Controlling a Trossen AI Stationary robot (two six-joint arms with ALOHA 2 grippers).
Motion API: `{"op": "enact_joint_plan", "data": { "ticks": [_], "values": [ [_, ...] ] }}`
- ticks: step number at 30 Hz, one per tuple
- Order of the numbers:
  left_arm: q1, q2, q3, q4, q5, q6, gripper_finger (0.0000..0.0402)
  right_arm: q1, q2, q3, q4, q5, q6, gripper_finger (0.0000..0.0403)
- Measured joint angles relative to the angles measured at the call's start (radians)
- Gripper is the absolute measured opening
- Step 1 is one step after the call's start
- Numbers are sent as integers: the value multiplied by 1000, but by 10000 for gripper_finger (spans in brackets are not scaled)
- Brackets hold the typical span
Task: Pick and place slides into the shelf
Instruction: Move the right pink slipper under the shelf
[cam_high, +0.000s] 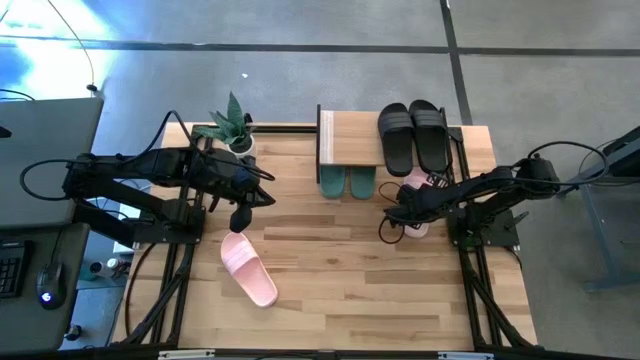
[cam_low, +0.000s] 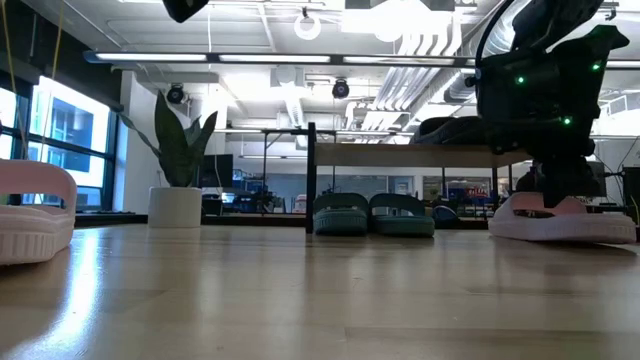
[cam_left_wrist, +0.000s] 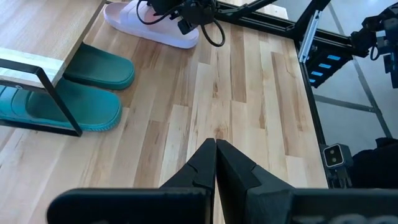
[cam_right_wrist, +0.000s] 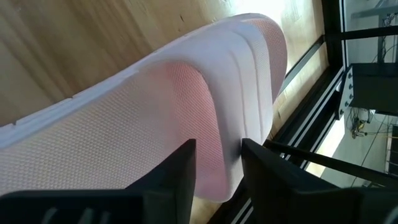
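Observation:
My right gripper will move up and away from the pink slide next and close only once it is clear of the strap (cam_right_wrist: 233, 149). The slide still needs to go under the shelf.
One light pink slide (cam_high: 416, 226) lies flat on the table near the right edge, in front of the shelf (cam_high: 350, 140). My right gripper (cam_right_wrist: 217, 165) is down at it, open, with its fingers on either side of the slide's side edge. The other pink slide (cam_high: 248, 268) lies sole down at the table's left centre. Just past it, toward the far edge, my left gripper (cam_high: 240, 215) hangs shut, holding nothing. The black pair (cam_high: 412, 135) rests on the right part of the shelf's top board. My right gripper comes down slanting from the table's right side. One finger (cam_right_wrist: 177, 177) is over the pink footbed and the other (cam_right_wrist: 267, 168) is outside the slide's side edge (cam_right_wrist: 227, 149). Whether either finger touches the slide, I cannot tell. The slide lies flat on the table.
A teal-green pair (cam_high: 347, 182) stands under the shelf, heels poking out toward the near side. A potted plant (cam_high: 232, 125) stands at the far left, beside the shelf. Bare tabletop (cam_high: 380, 300) stretches across the near half.

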Motion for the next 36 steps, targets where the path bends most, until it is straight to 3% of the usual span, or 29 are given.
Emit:
{"op": "enact_joint_plan", "data": {
  "ticks": [17,24,32,36],
  "values": [
    [0,0,0,0,0,0,1,0,-7,82,-10,-50,-3,119],
    [0,0,0,-1,0,0,1,6,-7,112,-31,-153,0,119],
    [0,0,0,-2,0,0,1,149,-8,215,-136,-151,124,119],
    [0,0,0,-2,0,1,1,235,-8,297,-252,-206,247,119]
  ]
}}
